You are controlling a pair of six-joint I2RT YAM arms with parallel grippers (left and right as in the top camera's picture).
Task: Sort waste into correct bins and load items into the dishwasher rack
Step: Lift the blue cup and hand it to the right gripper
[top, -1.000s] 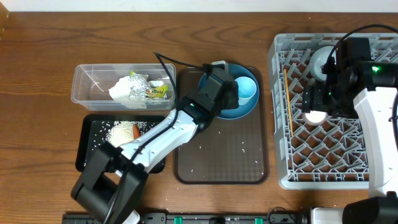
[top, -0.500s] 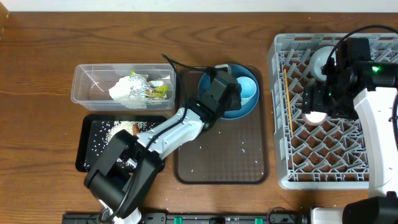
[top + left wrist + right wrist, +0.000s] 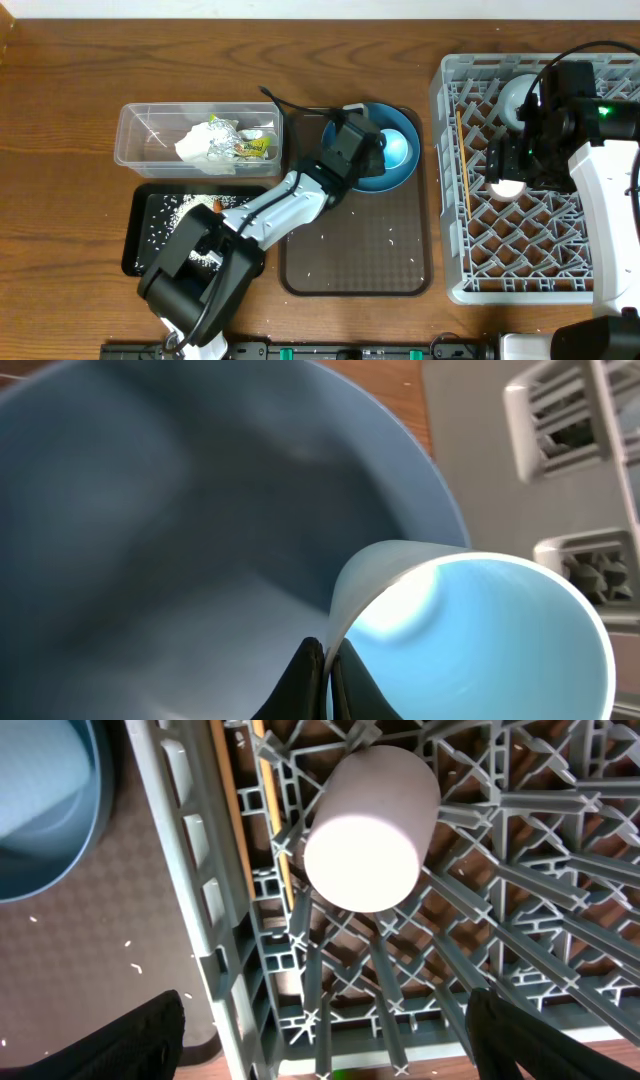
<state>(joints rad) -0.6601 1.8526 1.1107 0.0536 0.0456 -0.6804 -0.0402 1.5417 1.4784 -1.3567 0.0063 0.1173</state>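
Note:
The cup's rim should stay free for loading the dishwasher rack. My right gripper will grab the light blue cup (image 3: 397, 150) across its outer sides.
A light blue cup (image 3: 397, 150) lies in the large blue plate (image 3: 366, 182) at the top of the brown serving tray. My left gripper (image 3: 328, 650) is shut on the cup's (image 3: 480, 630) thin rim, one finger inside and one outside, over the plate (image 3: 150, 510). My right gripper (image 3: 330, 1050) stands open above the grey dishwasher rack (image 3: 590, 265). A pinkish-white cup (image 3: 370, 830) stands upside down in the rack just ahead of it. The rack also holds a white bowl (image 3: 518, 95) and wooden chopsticks (image 3: 463, 160).
The clear box (image 3: 140, 150) holds crumpled paper with a yellow-green wrapper (image 3: 220, 140). Below it, the black tray (image 3: 135, 235) holds rice and a carrot (image 3: 218, 208). Loose rice grains dot the brown serving tray (image 3: 355, 250). The rack's wall (image 3: 200, 900) borders that tray.
My left gripper has slid a little right onto the light blue cup and closed on its rim. The right arm has not moved.

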